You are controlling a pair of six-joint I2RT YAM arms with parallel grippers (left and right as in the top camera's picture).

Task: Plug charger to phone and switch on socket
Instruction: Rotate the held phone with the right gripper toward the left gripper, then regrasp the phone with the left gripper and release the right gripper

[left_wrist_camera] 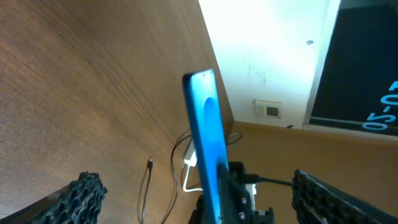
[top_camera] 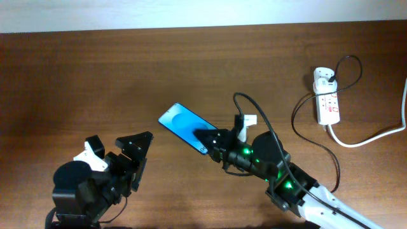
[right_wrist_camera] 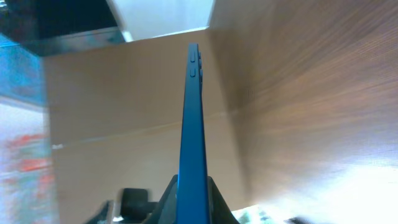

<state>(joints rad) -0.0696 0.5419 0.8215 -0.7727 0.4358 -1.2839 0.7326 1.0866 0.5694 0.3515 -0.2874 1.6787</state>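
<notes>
Next, my left gripper grabs the phone's long side, which leaves the phone's end at my right gripper free for plugging the charger in.
The phone [top_camera: 181, 123], with a blue screen, is held off the table at its lower right end by my right gripper [top_camera: 213, 141], which is shut on it. The right wrist view shows the phone [right_wrist_camera: 193, 112] edge-on between the fingers [right_wrist_camera: 193, 202]. My left gripper [top_camera: 117, 147] is open and empty, left of the phone. In the left wrist view the phone [left_wrist_camera: 205, 124] stands between its open fingers [left_wrist_camera: 199, 193], farther off. The socket [top_camera: 327, 105] lies at the far right with the white adapter [top_camera: 324, 76] plugged in. The black charger cable [top_camera: 296, 114] loops left; its tip [left_wrist_camera: 150, 163] lies on the table.
The socket's thick white cord [top_camera: 369, 137] runs off to the right edge. A black lead [top_camera: 245, 100] arches over my right arm. The table is brown wood [top_camera: 95, 76], with a white wall along its far edge.
</notes>
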